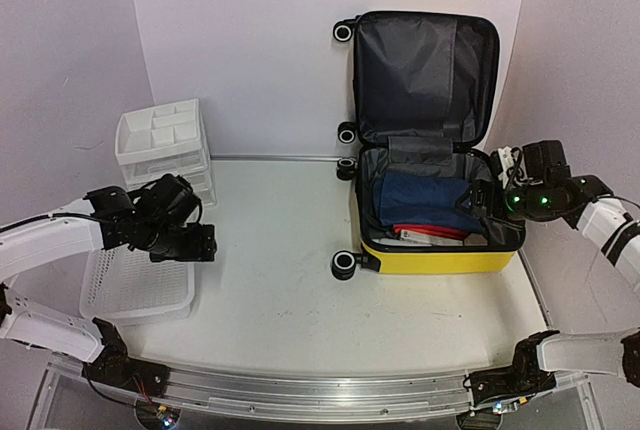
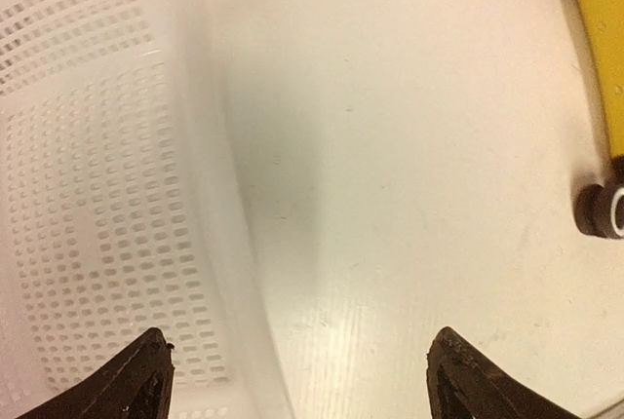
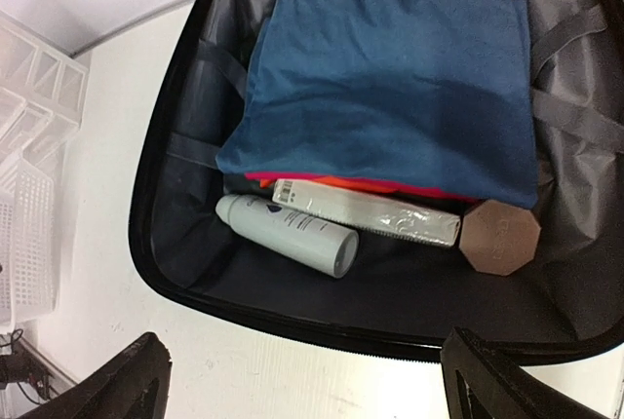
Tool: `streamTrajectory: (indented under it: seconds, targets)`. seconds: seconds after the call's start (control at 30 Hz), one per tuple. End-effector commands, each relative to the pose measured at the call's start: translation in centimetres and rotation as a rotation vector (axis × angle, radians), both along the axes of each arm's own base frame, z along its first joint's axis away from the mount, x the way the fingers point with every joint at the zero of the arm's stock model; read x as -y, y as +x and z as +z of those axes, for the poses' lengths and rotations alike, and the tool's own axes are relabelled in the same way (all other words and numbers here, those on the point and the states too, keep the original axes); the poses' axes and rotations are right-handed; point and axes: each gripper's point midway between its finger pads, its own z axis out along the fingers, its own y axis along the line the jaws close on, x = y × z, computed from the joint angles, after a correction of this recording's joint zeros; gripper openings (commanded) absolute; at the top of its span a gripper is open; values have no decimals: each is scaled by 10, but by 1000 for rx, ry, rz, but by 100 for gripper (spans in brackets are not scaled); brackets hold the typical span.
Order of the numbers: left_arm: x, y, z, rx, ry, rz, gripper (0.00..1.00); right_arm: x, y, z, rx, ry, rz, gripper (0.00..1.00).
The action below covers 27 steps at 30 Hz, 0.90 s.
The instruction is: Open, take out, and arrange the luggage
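Note:
The left gripper reaches the white mesh basket next and grabs the basket's rim on the side facing the suitcase, leaving the basket's inside free, to draw it over.
The yellow suitcase lies open at the back right of the table, its lid standing up and showing grey lining. Inside lie a folded blue cloth over a red-orange layer, a white bottle, a white wrapped box and a brown octagonal lid. My right gripper hovers open and empty above the case's right rim; in the right wrist view it holds nothing. My left gripper is open and empty over the right edge of the white mesh basket.
A white plastic drawer unit stands at the back left behind the basket. The case's black-and-white wheels stick out on its left side; one wheel shows in the left wrist view beside the yellow shell.

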Motion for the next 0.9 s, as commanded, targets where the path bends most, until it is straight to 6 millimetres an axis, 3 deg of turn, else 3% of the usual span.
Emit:
streamTrajectory:
  seconds: [0.0,0.23,0.4,0.63,0.87]
  targets:
    - [-37,24,16,127,35,274,90,-11,5,19,31,41,45,98]
    - [-46,78,-30,-51,168,333,84,-5,-9,36,80,45,31,98]
    - [-40,94,-49,-92,208,326,57,0,-23,39,106,39,16,98]
    - [-36,68,-65,-170,157,287,22,8,-32,32,89,-11,12,98]
    - [-17,26,-51,-203,23,196,3,8,-24,20,42,-28,6,98]
